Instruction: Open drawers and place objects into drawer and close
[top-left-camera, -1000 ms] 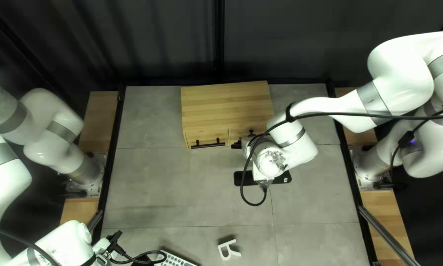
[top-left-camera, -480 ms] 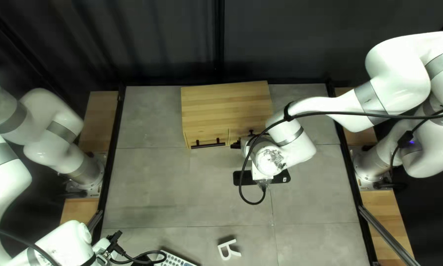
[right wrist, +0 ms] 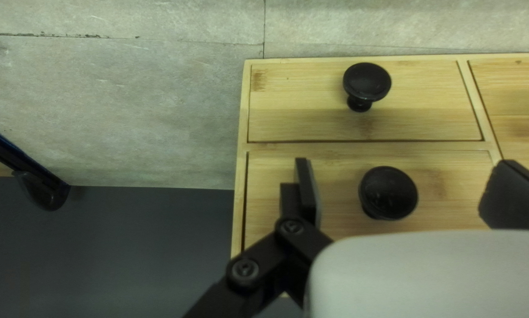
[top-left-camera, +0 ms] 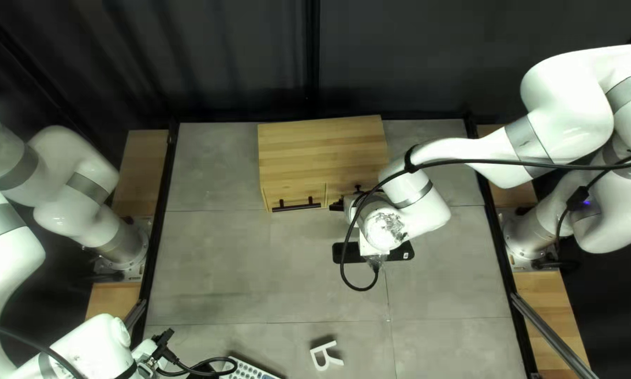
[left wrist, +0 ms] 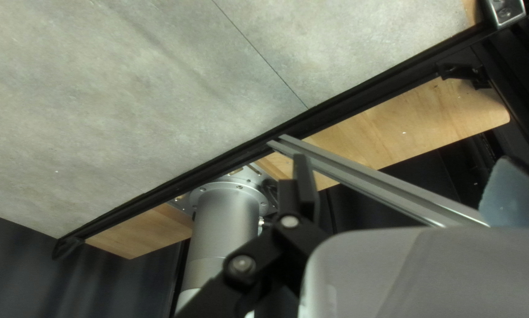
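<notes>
I need to open the upper drawer for the objects, so next I should grab it by its round black knob with my right gripper.
My right gripper [top-left-camera: 337, 205] is at the front of the wooden drawer cabinet [top-left-camera: 315, 151], in the top left view. In the right wrist view the right gripper [right wrist: 401, 191] stands open around a round black knob [right wrist: 388, 193] on a drawer front [right wrist: 335, 176], neither finger touching it. Another knob [right wrist: 367, 82] is on the closed drawer beside it. A white letter R [top-left-camera: 326, 356] lies near the bottom of the top left view. My left gripper [top-left-camera: 162, 340] is at the lower left there; in the left wrist view the left gripper [left wrist: 403, 191] is open and empty.
A black flat camera [top-left-camera: 403, 254] is mounted on the right arm. A device with pale keys [top-left-camera: 248, 369] shows at the near edge. The cabinet also has a black bar handle [top-left-camera: 296, 205]. A metal rail [left wrist: 364, 176] passes below the left gripper.
My right arm has shifted slightly to the left of the top left view, along the cabinet front. The left arm, cabinet and letter have not moved.
</notes>
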Tool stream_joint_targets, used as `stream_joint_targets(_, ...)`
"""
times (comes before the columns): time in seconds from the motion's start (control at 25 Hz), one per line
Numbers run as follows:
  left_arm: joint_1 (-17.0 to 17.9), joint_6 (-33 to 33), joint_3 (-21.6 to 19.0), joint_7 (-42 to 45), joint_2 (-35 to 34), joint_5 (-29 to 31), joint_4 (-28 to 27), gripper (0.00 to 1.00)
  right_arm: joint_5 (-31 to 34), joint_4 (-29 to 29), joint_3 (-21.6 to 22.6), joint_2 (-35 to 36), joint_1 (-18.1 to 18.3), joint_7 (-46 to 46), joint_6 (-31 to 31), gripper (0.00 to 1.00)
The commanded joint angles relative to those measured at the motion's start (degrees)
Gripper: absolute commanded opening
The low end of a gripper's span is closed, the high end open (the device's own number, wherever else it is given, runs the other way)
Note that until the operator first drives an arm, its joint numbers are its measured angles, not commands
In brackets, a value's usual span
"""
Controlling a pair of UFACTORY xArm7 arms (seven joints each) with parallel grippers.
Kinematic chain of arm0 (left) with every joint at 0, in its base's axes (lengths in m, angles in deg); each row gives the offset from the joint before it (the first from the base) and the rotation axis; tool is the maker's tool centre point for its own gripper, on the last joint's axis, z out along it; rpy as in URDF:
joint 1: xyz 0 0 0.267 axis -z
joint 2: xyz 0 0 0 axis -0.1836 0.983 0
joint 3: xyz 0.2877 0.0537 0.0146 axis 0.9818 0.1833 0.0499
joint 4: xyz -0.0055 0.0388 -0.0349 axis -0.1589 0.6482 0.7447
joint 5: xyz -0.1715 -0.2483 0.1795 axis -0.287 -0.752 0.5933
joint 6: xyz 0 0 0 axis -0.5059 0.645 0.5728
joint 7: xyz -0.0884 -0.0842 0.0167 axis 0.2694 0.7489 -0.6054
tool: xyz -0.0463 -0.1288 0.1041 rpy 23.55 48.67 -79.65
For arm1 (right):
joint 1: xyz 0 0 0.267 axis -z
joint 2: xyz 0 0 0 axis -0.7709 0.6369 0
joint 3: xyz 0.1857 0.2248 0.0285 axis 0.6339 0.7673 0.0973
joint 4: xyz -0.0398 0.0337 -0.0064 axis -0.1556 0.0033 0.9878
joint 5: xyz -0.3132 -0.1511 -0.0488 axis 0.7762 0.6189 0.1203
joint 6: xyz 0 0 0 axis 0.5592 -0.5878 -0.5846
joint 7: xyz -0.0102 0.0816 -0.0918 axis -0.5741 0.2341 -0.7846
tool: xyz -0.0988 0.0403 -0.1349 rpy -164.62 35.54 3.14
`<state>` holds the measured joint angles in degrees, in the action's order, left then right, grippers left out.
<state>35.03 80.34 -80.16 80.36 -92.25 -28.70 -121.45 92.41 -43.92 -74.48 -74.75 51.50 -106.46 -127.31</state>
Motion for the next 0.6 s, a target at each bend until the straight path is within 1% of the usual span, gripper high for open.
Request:
stream_joint_targets(0.04, 0.0, 0.0, 0.0, 0.0, 0.0, 0.0, 0.0, 1.0, 0.3, 0.0, -0.1, 0.2, 0.0, 0.1, 0.1, 0.7)
stream_joint_targets(0.12, 0.0, 0.0, 0.0, 0.0, 0.0, 0.0, 0.0, 1.0, 0.4, 0.2, -0.1, 0.1, 0.0, 0.1, 0.2, 0.69)
stream_joint_targets(0.16, 0.0, 0.0, 0.0, 0.0, 0.0, 0.0, 0.0, 1.0, 0.4, 0.2, -0.1, 0.1, 0.0, 0.1, 0.2, 0.66)
stream_joint_targets(0.2, 0.0, 0.0, 0.0, 0.0, 0.0, 0.0, 0.0, 1.0, 0.5, 0.3, -0.1, 0.0, 0.0, 0.2, 0.3, 0.66)
stream_joint_targets(0.24, 0.0, 0.0, 0.0, 0.0, 0.0, 0.0, 0.0, 1.0, 0.6, 0.3, -0.1, 0.0, 0.0, 0.2, 0.3, 0.64)
stream_joint_targets(0.32, 0.0, 0.0, 0.0, 0.0, 0.0, 0.0, 0.0, 1.0, 0.7, 0.4, -0.1, 0.0, 0.0, 0.2, 0.4, 0.64)
stream_joint_targets(0.44, 0.0, 0.0, 0.0, 0.0, 0.0, 0.0, 0.0, 1.0, 0.8, 0.6, -0.1, -0.1, 0.0, 0.2, 0.5, 0.62)
stream_joint_targets(0.48, 0.0, 0.0, 0.0, 0.0, 0.0, 0.0, 0.0, 1.0, 0.8, 0.6, -0.1, -0.1, 0.0, 0.3, 0.5, 0.5)
stream_joint_targets(0.52, 0.0, 0.0, 0.0, 0.0, 0.0, 0.0, 0.0, 1.0, 0.9, 0.6, -0.1, 0.0, 0.0, 0.3, 0.6, 0.46)
stream_joint_targets(0.56, 0.0, 0.0, 0.0, 0.0, 0.0, 0.0, 0.0, 1.0, 0.9, 0.6, -0.1, 0.0, 0.0, 0.3, 0.6, 0.2)
stream_joint_targets(0.6, 0.0, 0.0, 0.0, 0.0, 0.0, 0.0, 0.0, 1.0, 0.9, 0.6, -0.1, 0.1, 0.0, 0.4, 0.6, 0.13)
